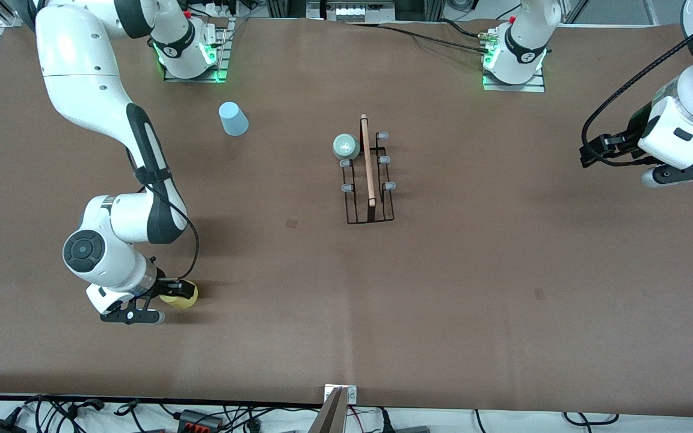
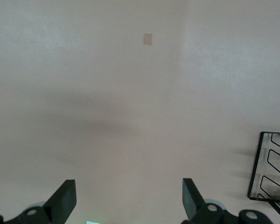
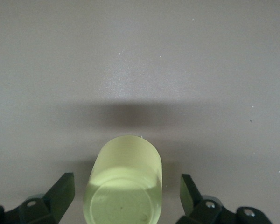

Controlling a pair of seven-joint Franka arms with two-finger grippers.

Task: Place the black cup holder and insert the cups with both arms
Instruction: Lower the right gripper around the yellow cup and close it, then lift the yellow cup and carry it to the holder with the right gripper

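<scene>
My right gripper needs to close on the yellow cup, because the cup's sides are between my fingers in the right wrist view.
The black cup holder [image 1: 369, 174] stands at the table's middle, with its wooden rod along the top. The mint green cup [image 1: 346, 146] sits upturned on one of its prongs, at the end farthest from the front camera. The yellow cup [image 1: 183, 299] stands upside down on the table toward the right arm's end. My right gripper [image 1: 177, 291] is low around it; in the right wrist view the cup [image 3: 123, 186] stands between the open fingers [image 3: 60, 191], which do not touch it. The light blue cup [image 1: 233, 118] stands upside down near the right arm's base. My left gripper [image 1: 593, 151] is open and empty, up over the left arm's end of the table.
The left wrist view shows bare table under the left gripper [image 2: 128, 200], a corner of the holder's wire base [image 2: 270, 168] and a small tan mark [image 2: 148, 38]. Cables lie along the table's front edge [image 1: 202, 418].
</scene>
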